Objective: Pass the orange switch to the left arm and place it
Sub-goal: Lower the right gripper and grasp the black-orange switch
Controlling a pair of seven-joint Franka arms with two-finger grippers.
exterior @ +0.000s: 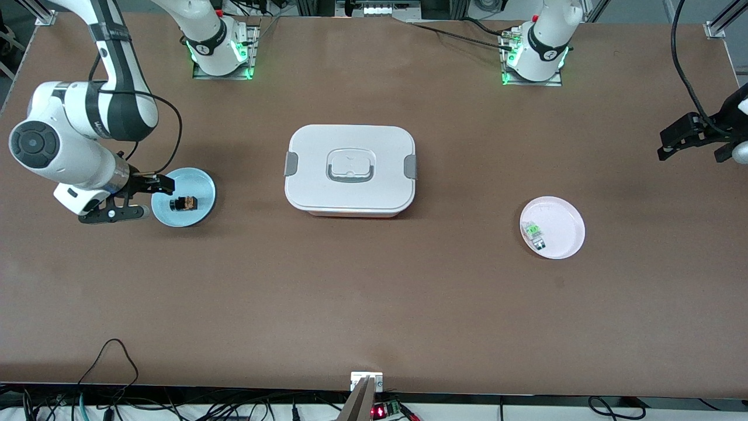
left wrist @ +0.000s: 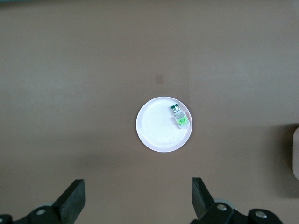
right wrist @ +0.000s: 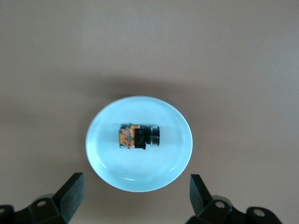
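I should reach the switch and grab its orange and silver ends with my right gripper, so the switch's black middle point(right wrist: 141, 136) stays free for the left arm.
The orange switch point(exterior: 184, 203) lies on its side on a light blue plate point(exterior: 198, 187) toward the right arm's end of the table. My right gripper point(exterior: 156, 199) is open and empty, up over the plate's edge beside the switch. The right wrist view shows the switch point(right wrist: 139, 136) on the plate point(right wrist: 107, 154), ahead of the gripper point(right wrist: 136, 186). The white lidded box point(exterior: 350, 169) stands at the table's middle. My left gripper point(exterior: 666, 145) is open and empty, high over the left arm's end of the table; it also shows in the left wrist view point(left wrist: 138, 191).
A pale pink plate point(exterior: 561, 225) holding a small green-and-clear component point(exterior: 533, 232) sits toward the left arm's end, nearer to the front camera than the box. The left wrist view shows this plate point(left wrist: 156, 130), the component point(left wrist: 180, 116) and the box's edge point(left wrist: 295, 151).
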